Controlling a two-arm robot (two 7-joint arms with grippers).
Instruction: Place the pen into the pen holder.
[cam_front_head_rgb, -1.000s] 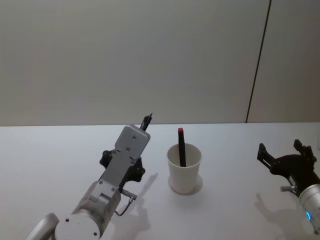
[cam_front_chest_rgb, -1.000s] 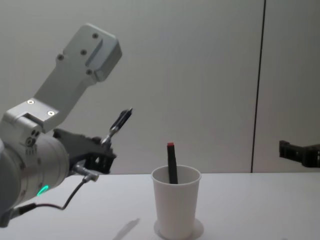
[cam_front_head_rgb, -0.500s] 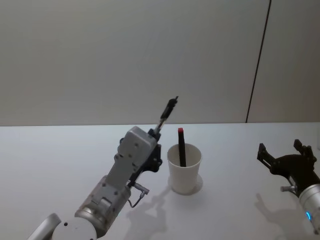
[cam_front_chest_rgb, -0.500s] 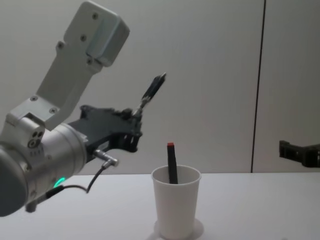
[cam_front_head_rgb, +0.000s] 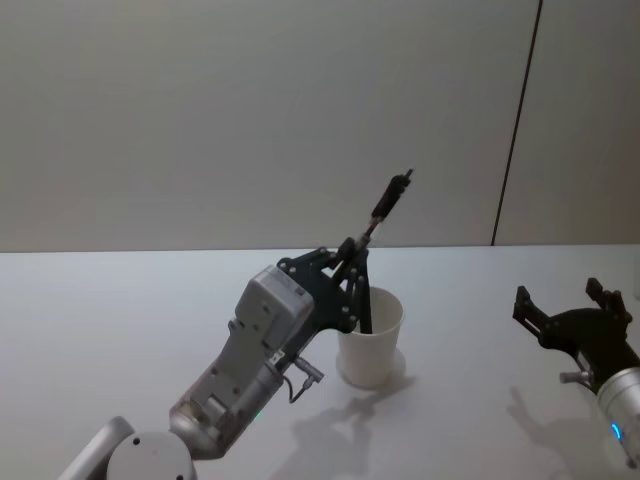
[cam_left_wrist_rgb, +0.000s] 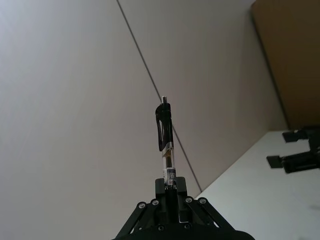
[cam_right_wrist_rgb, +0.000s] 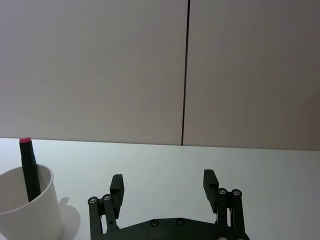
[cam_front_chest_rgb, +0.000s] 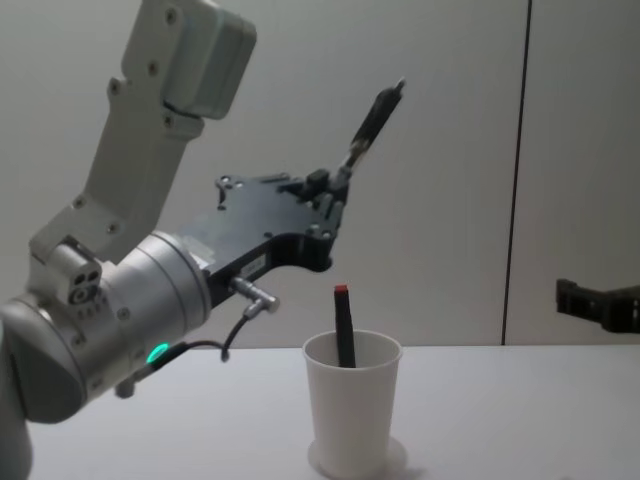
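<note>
My right gripper grabs the pen by its black upper end (cam_front_chest_rgb: 378, 115) next and places it into the pen holder (cam_front_chest_rgb: 350, 415).
My left gripper (cam_front_head_rgb: 352, 250) is shut on the lower end of a black pen (cam_front_head_rgb: 386, 204), which points up and to the right. It hovers over the near left rim of the pen holder (cam_front_head_rgb: 374, 352), a white paper cup at the table's middle. From the chest the pen (cam_front_chest_rgb: 371, 121) and left gripper (cam_front_chest_rgb: 335, 188) are well above the pen holder (cam_front_chest_rgb: 350, 415). The left wrist view has the pen (cam_left_wrist_rgb: 164, 134) rising from the shut fingers (cam_left_wrist_rgb: 181, 191). My right gripper (cam_front_head_rgb: 560, 296) stands open at the right, nothing in it.
A black marker with a red cap (cam_front_chest_rgb: 344, 330) stands inside the cup, seen too from the right wrist as the marker (cam_right_wrist_rgb: 29, 169) in the cup (cam_right_wrist_rgb: 25, 212). The white table (cam_front_head_rgb: 120, 320) spreads around, with a plain wall behind.
My left gripper has risen and swung right with the pen, from beside the cup to above its rim. The right gripper has not moved.
</note>
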